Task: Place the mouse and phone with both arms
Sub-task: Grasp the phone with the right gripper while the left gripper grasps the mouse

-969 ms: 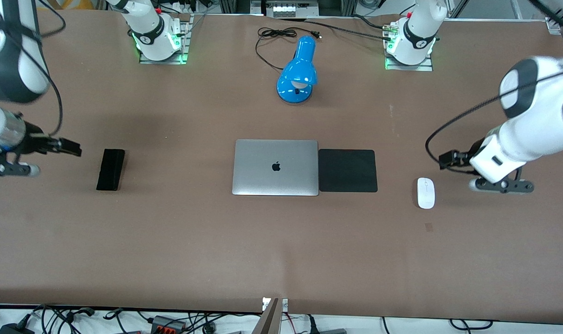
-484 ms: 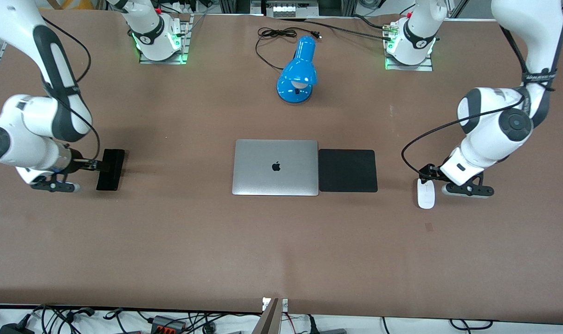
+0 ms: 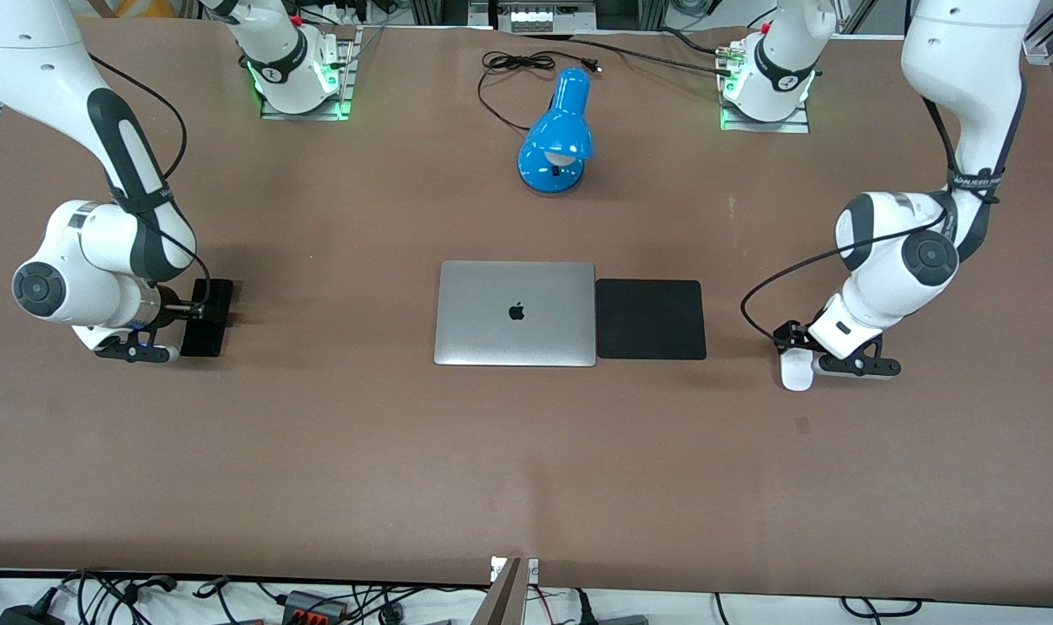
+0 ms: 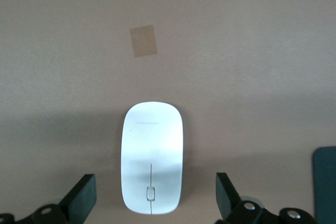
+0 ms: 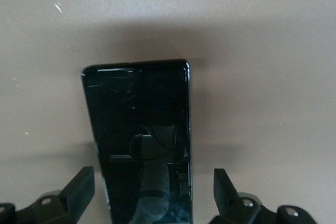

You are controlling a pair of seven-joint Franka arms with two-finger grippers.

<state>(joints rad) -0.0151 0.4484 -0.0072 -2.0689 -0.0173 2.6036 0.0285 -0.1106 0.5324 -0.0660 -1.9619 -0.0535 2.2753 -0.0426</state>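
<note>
My right gripper will next take hold of the phone by its long side edges, so that I can place the phone [image 3: 209, 318] beside the silver laptop [image 3: 514, 312].
The white oval mouse [image 3: 796, 373] lies on the table toward the left arm's end. My left gripper [image 3: 793, 343] is open, low over it. In the left wrist view the mouse [image 4: 152, 157] sits between the two spread fingertips [image 4: 84, 198], not touched. The black phone [image 3: 209, 318] lies flat toward the right arm's end. My right gripper [image 3: 192, 314] is open, low over it. In the right wrist view the phone [image 5: 139, 129] runs between the spread fingertips [image 5: 81, 187], which stand clear of its edges.
A closed silver laptop [image 3: 515, 313] lies mid-table with a black square pad [image 3: 650, 319] beside it toward the left arm's end. A blue desk lamp [image 3: 557, 134] with its cord lies farther from the front camera. A small tape patch [image 3: 802, 424] is near the mouse.
Both arms have swung in from the table ends and come down. The left gripper now stands over the mouse and the right over the phone. Mouse and phone have not moved.
</note>
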